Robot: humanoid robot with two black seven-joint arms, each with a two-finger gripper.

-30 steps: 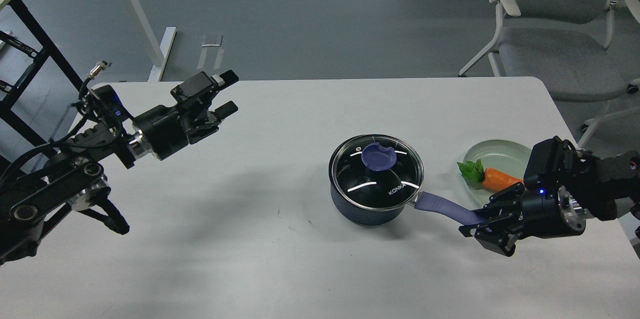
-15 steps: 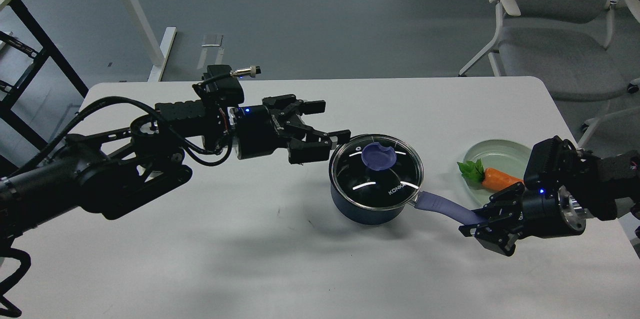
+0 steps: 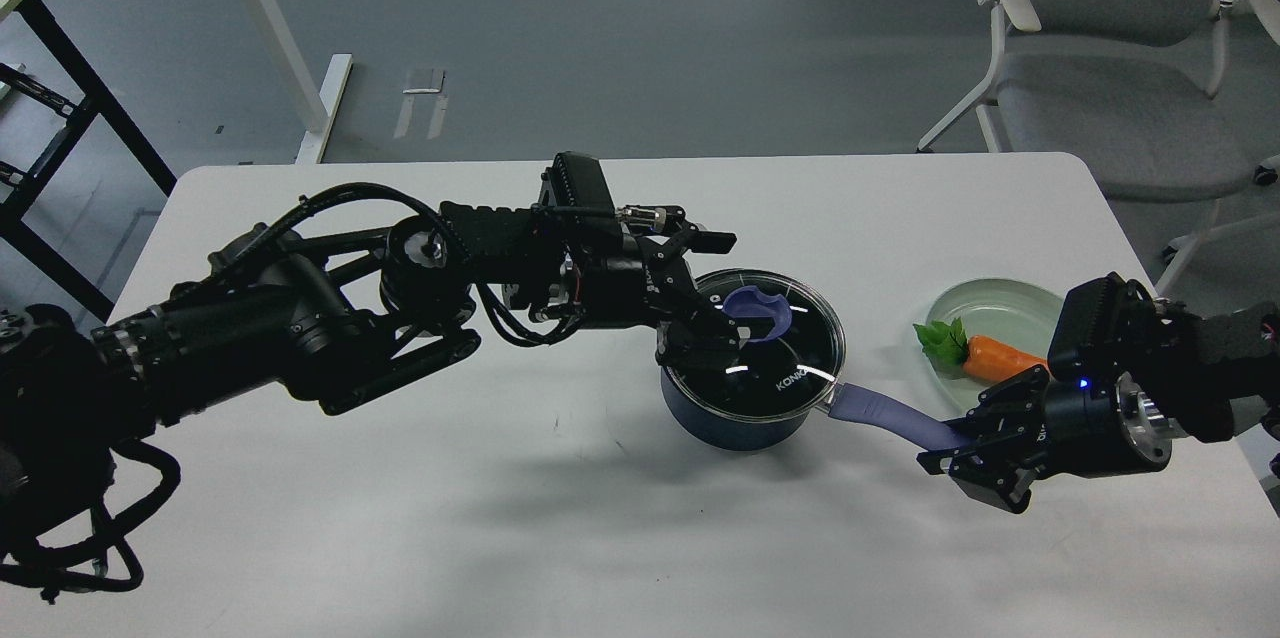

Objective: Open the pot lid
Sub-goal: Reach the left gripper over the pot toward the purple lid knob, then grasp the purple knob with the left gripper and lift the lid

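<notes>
The lid spans the whole pot and is wider than my open fingers. My left gripper needs to grab the glass lid (image 3: 795,358) by its narrow purple-blue knob (image 3: 761,310) next.
The dark navy pot (image 3: 722,424) stands right of the table's middle, with its glass lid (image 3: 795,358) on it. The lid's purple-blue knob (image 3: 762,310) is partly hidden by my left gripper. My left gripper (image 3: 728,290) is open over the left part of the lid. One finger is beyond the knob and the other (image 3: 712,336) is at its near left edge. I cannot tell whether they touch it. My right gripper (image 3: 962,445) is shut on the end of the pot's long purple-blue handle (image 3: 880,412).
A pale green glass plate (image 3: 1005,301) with a toy carrot (image 3: 1002,358) lies right of the pot, just behind my right gripper. A grey chair (image 3: 1110,68) stands past the table's far right corner. The white table (image 3: 500,498) ends close to my right arm.
My left arm has swung right from the table's left side until its open gripper is over the lid at the knob. My right gripper has kept still on the handle.
</notes>
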